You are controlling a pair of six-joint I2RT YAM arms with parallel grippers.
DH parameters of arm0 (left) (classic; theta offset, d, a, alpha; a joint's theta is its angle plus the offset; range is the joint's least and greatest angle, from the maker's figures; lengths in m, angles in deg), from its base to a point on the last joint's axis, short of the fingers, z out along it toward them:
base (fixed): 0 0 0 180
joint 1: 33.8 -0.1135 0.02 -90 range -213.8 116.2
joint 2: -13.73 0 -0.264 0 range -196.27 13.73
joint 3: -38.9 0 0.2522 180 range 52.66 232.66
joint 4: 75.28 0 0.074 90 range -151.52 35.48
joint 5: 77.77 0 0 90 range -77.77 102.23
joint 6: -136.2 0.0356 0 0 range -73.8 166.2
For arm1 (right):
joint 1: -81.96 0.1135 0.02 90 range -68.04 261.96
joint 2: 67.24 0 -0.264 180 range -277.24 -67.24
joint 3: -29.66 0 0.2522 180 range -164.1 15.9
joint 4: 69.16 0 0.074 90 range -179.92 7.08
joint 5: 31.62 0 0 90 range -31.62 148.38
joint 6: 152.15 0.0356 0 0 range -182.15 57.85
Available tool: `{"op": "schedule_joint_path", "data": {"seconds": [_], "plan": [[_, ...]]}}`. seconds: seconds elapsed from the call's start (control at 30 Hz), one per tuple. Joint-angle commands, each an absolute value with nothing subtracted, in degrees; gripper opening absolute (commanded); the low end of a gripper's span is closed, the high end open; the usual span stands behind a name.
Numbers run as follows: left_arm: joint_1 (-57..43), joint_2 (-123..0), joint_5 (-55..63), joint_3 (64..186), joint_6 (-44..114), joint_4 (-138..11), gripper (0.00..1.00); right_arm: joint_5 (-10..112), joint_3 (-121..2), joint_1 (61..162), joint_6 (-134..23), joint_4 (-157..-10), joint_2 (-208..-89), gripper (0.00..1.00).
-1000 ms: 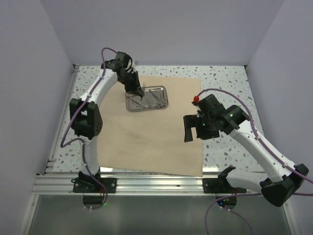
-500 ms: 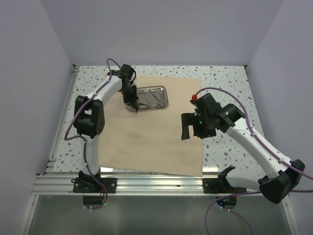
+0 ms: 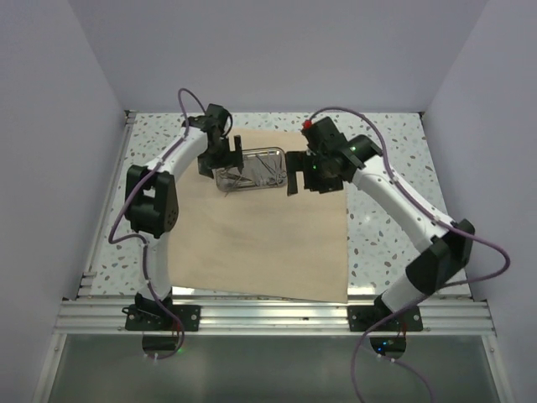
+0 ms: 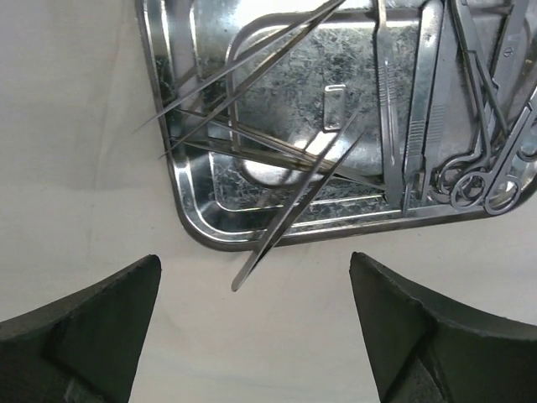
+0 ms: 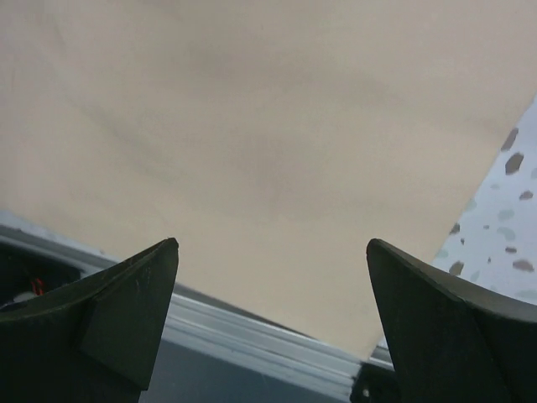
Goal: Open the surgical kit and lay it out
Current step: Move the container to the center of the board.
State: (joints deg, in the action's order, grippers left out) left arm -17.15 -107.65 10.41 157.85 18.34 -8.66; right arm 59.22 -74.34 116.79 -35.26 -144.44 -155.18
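My left gripper needs to grab the steel tray by its end rim (image 3: 217, 177) (image 4: 159, 105) opposite the scissors next. Then it can slide the tray nearer for laying out.
The kit's tan cloth wrap (image 3: 260, 235) lies spread flat on the table. On its far part sits the steel tray (image 3: 267, 151), holding thin metal tools. In the left wrist view, several tweezers cross the tray (image 4: 210, 239); one pair of tweezers (image 4: 285, 222) pokes out over the near rim onto the cloth. Scissors (image 4: 487, 168) lie at the tray's right end. My left gripper (image 3: 221, 161) hangs open at the tray's left end, with nothing between its fingers (image 4: 254, 259). My right gripper (image 3: 294, 174) is open at the tray's right end, and its view shows mostly cloth (image 5: 252, 126) beneath it (image 5: 273, 243).
The speckled table top (image 3: 386, 134) shows round the cloth. An aluminium rail (image 3: 268, 315) runs along the near edge, in front of both arm bases. Lilac walls close in the left, right and back sides.
My left gripper, shut at the tray before, has opened and shifted to the tray's left end. The right arm has swung from the cloth's right edge up to the tray's right end.
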Motion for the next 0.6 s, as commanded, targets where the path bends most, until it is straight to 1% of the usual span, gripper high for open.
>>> {"op": "schedule_joint_path", "data": {"seconds": [0.0,0.03,0.07,0.1,0.17,0.2,0.23,0.3,0.37,0.43,0.53,0.57], "plan": [[-19.37,-103.60,14.78,156.29,21.06,-11.86,0.97,63.73,-84.62,115.02,-36.75,-139.79,-166.77,0.98],[-19.82,-103.95,15.30,156.29,21.24,-11.69,0.94,64.09,-86.91,114.49,-36.49,-139.78,-169.69,0.96],[-20.52,-104.74,15.22,156.20,21.85,-12.04,0.86,64.87,-91.54,113.44,-36.05,-140.13,-174.59,0.94],[-20.79,-105.18,15.05,156.20,22.20,-12.21,0.81,65.23,-93.94,112.82,-35.88,-140.57,-177.34,0.91],[-21.23,-106.49,15.22,156.20,23.25,-12.65,0.68,66.89,-100.36,111.94,-35.26,-141.80,-181.56,0.86],[-21.58,-106.94,15.31,156.20,23.61,-13.18,0.61,67.25,-102.29,111.24,-35.17,-142.07,-183.85,0.78],[-21.67,-107.38,15.22,156.20,23.96,-13.53,0.56,67.95,-105.71,110.97,-35.17,-142.77,-187.44,0.75],[-21.93,-108.70,14.78,156.28,24.84,-14.67,0.49,69.10,-108.28,110.35,-35.17,-142.95,-190.80,0.70],[-22.11,-110.10,14.34,156.90,25.46,-15.03,0.45,69.54,-111.18,110.09,-35.34,-142.95,-195.02,0.64],[-22.20,-110.98,13.64,157.34,25.90,-15.20,0.43,70.07,-113.90,109.91,-35.26,-142.77,-197.65,0.58],[-22.46,-112.04,12.85,158.13,26.60,-15.29,0.43,70.16,-116.71,109.74,-35.17,-141.81,-201.79,0.56],[-22.55,-112.21,12.85,158.31,26.95,-15.29,0.42,69.98,-117.34,109.73,-35.00,-141.46,-203.28,0.54]]}}
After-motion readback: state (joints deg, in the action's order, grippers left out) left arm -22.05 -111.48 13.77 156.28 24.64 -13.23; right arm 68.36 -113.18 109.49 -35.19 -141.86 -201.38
